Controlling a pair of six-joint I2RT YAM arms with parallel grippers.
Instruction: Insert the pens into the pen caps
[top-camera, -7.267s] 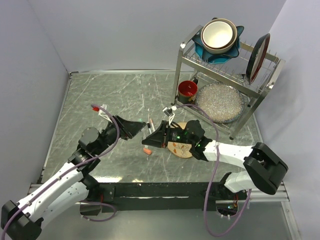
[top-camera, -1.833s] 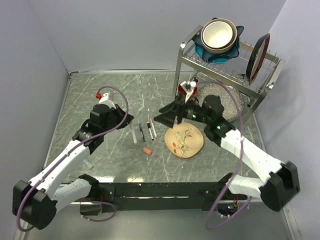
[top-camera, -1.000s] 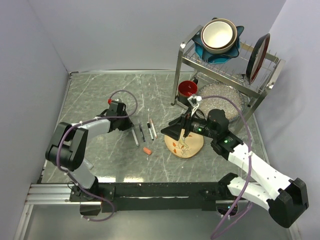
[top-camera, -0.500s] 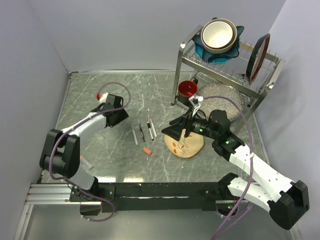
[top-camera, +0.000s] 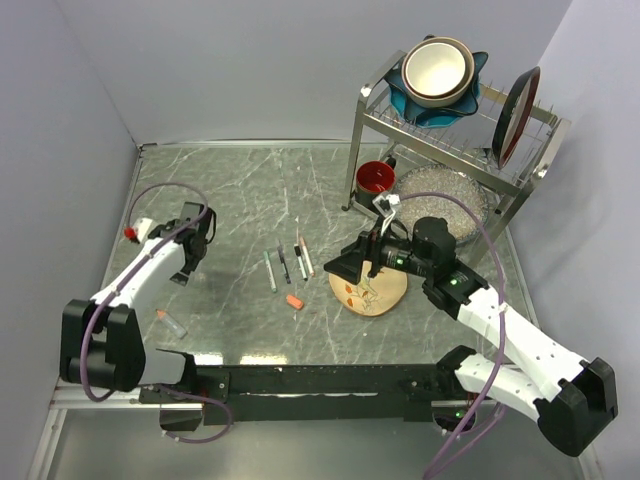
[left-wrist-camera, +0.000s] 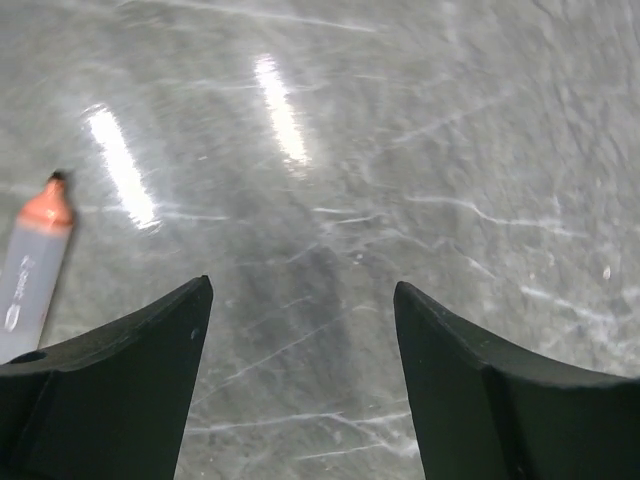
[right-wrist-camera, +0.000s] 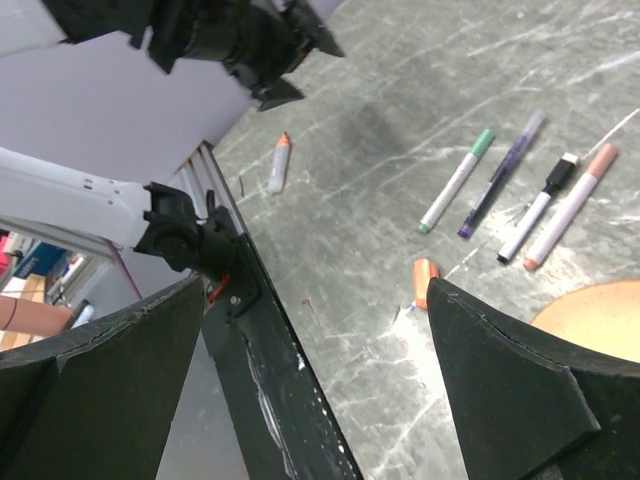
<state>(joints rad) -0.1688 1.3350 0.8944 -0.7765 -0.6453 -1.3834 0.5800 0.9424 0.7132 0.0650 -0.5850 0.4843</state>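
My left gripper should next grab the orange-tipped pen by its grey body just behind the pen's tip (left-wrist-camera: 35, 262), so its rear stays free for my right gripper.
Several pens lie side by side mid-table: a green-tipped one (top-camera: 270, 270) (right-wrist-camera: 456, 180), a purple-tipped one (top-camera: 284, 264) (right-wrist-camera: 503, 172), a black-and-white one (top-camera: 300, 262) (right-wrist-camera: 540, 210) and a reddish-tipped one (top-camera: 306, 255) (right-wrist-camera: 573, 205). An orange pen cap (top-camera: 294, 300) (right-wrist-camera: 424, 280) lies just in front of them. Another pen with an orange tip (top-camera: 168, 321) (left-wrist-camera: 35, 270) (right-wrist-camera: 279, 163) lies near the left front. My left gripper (top-camera: 186, 265) (left-wrist-camera: 300, 290) hovers open over bare table beside that pen. My right gripper (top-camera: 345, 268) (right-wrist-camera: 315, 290) is open, right of the row, holding nothing.
A tan patterned plate (top-camera: 385, 290) lies under my right wrist. A red cup (top-camera: 375, 178) stands on the lower level of the metal dish rack (top-camera: 450, 150) at the back right, which also holds bowls and plates. Grey walls close in the left and back.
My left gripper has opened and swung left, away from the pen row, toward the orange-tipped pen. The right arm has moved right and opened its gripper.
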